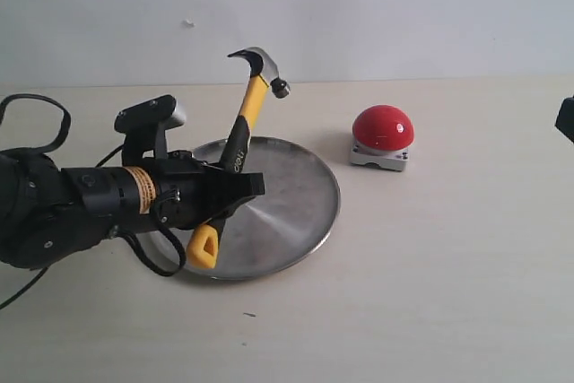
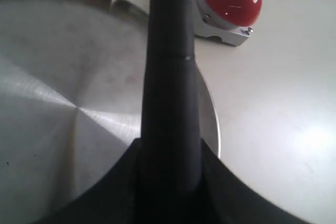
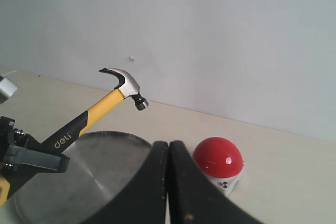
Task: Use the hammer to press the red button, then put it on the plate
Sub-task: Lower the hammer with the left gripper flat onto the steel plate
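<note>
My left gripper is holding the hammer and needs to keep holding it, because the hammer head (image 1: pixel 261 67) is still well above the silver plate. I should lower my left gripper about 6 cm first, then let go of the hammer.
My left gripper (image 1: pixel 235 187) is shut on the black grip of the hammer (image 1: pixel 240 136), holding it tilted above the round silver plate (image 1: pixel 300 208). The steel head points up and right, and the yellow holed end hangs low over the plate's near rim. In the left wrist view the hammer (image 2: pixel 169 72) runs up the middle as a dark shaft over the plate (image 2: pixel 63 77). The red button (image 1: pixel 383 128) on its grey base sits on the table to the right of the plate, apart from the hammer head. My right gripper (image 3: pixel 168 153) is shut on nothing, off at the right.
A pale wall stands behind the beige tabletop (image 1: pixel 448 275). Black cables (image 1: pixel 36 123) loop behind my left arm at the far left. A dark piece of the right arm (image 1: pixel 566 118) shows at the exterior view's right edge.
</note>
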Controlling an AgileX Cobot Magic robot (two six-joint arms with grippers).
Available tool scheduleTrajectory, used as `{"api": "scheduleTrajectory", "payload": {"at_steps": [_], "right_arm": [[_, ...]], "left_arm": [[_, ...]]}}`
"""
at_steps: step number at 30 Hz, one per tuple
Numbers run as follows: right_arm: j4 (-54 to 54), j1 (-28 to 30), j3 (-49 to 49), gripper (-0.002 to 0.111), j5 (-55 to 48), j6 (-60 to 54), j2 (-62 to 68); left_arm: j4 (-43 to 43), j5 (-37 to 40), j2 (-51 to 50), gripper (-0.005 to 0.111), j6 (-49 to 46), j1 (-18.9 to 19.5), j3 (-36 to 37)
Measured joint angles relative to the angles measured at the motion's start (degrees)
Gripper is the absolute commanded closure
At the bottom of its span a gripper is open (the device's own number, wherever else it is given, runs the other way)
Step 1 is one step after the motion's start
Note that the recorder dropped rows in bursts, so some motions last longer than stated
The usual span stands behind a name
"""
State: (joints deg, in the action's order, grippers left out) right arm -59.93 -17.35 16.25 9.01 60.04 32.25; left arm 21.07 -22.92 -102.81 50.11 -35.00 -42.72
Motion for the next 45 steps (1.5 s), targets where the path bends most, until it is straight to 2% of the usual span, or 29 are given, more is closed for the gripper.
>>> {"api": "scheduleTrajectory", "payload": {"at_steps": [14,30,45], "right_arm": [[0.0,0.0,0.0,0.108,0.3,0.0,0.0],[0.0,0.0,0.0,0.108,0.8,0.0,0.0],[0.0,0.0,0.0,0.108,0.9,0.5,0.0]], "left_arm": [[-2.4,-1.1,-11.0,0.107,2.2,0.1,-3.9],[-2.5,0.6,-11.3,0.107,7.5,0.6,-4.4],[-1.7,1.1,-11.3,0.106,7.8,0.6,-5.0]]}}
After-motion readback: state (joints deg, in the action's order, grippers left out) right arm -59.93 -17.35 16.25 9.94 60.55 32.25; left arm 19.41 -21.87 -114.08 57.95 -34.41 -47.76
